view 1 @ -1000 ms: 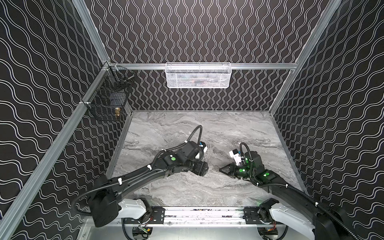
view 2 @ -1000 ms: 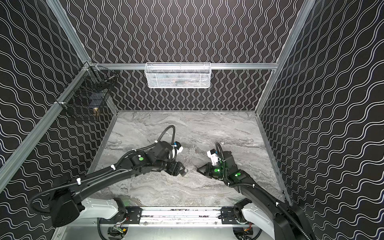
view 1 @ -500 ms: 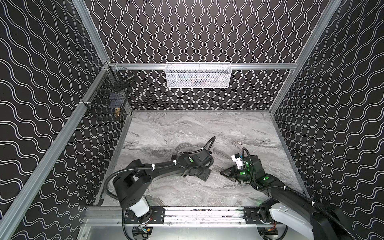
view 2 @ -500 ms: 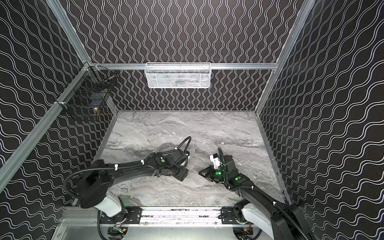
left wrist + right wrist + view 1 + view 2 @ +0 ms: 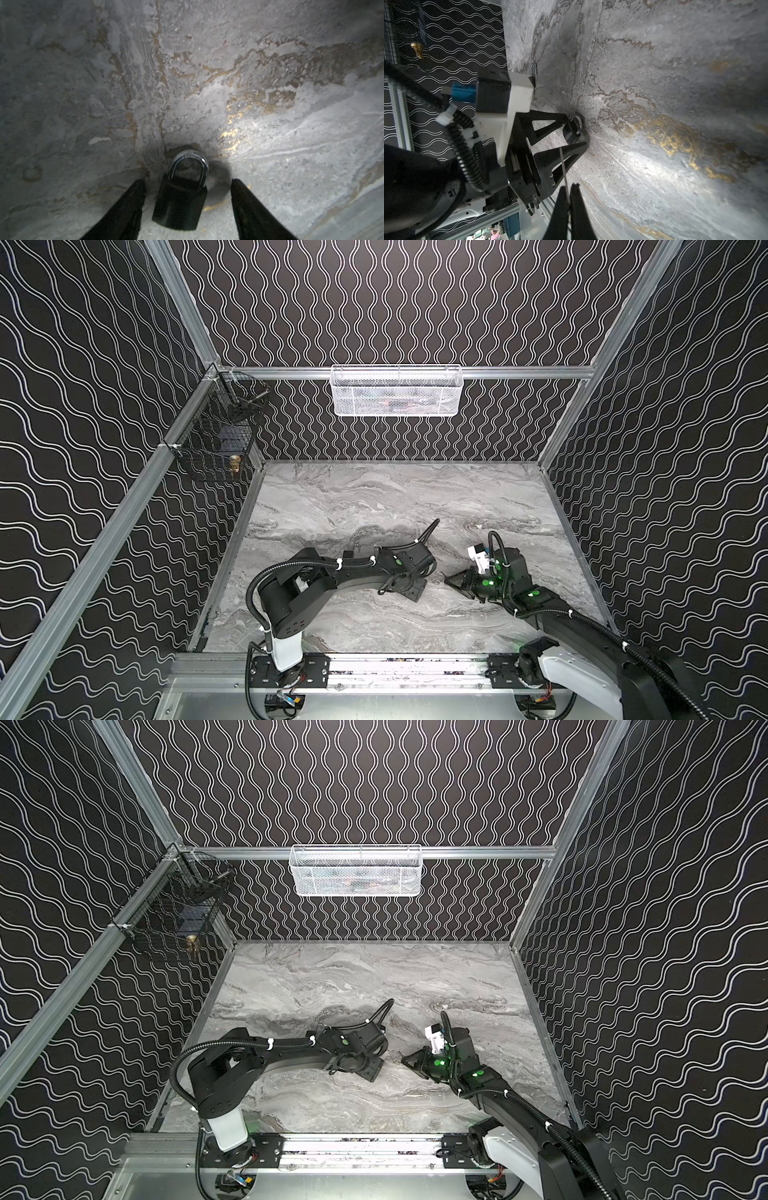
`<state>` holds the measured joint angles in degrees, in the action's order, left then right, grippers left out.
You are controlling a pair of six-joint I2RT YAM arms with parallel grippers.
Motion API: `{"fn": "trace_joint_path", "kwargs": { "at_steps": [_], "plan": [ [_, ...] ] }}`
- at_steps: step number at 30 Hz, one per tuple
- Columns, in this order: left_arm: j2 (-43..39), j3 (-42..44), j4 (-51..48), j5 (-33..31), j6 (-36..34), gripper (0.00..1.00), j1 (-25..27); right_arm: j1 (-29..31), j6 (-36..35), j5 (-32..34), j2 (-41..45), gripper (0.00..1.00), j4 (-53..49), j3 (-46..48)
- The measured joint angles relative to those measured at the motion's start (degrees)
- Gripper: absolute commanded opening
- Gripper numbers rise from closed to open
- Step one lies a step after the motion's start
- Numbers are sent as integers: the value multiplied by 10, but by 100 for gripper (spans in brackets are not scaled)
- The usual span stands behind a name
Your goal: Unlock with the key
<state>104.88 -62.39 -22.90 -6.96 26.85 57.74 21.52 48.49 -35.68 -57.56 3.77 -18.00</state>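
Note:
I should grab the padlock with my left gripper by the sides of its black body (image 5: 180, 204), so its keyhole end and shackle (image 5: 188, 162) stay free to unlock.
A black padlock (image 5: 180, 204) with a silver shackle (image 5: 188, 162) lies on the marble table (image 5: 207, 83). My left gripper (image 5: 188, 182) is open and low over the table, with a finger on each side of the lock body and a gap on both sides. The right wrist view shows the same padlock (image 5: 571, 131) between those fingers (image 5: 550, 124). My right gripper (image 5: 569, 187) is shut on the key (image 5: 563, 166), whose thin silver blade points toward the lock from close by. In both top views the left gripper (image 5: 413, 592) hides the lock and the right gripper (image 5: 451, 578) faces it.
A second padlock (image 5: 356, 549) stands behind the left arm, and its shackle (image 5: 533, 68) shows in the right wrist view. A white mesh basket (image 5: 397, 391) hangs on the back wall. Black wire baskets (image 5: 216, 448) with a brass piece (image 5: 235, 464) hang on the left wall.
The left arm has folded down and swung its shoulder round, lowering its open gripper to the table. The right gripper has stayed almost where it was, still shut on the key.

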Motion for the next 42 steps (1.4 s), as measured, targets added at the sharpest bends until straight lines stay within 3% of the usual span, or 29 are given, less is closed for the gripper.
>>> {"fn": "trace_joint_path", "kwargs": {
  "at_steps": [8, 23, 42],
  "plan": [
    [30, -30, -10, -61, 60, 61, 43, -27, -21, -28, -26, 0, 4, 0],
    [28, -28, -46, -84, 163, 55, 59, -64, -46, -76, -31, 0, 8, 5],
    [52, -55, -80, -94, 177, 44, 71, -78, -56, -99, -32, 0, 9, 5]
  ]
}}
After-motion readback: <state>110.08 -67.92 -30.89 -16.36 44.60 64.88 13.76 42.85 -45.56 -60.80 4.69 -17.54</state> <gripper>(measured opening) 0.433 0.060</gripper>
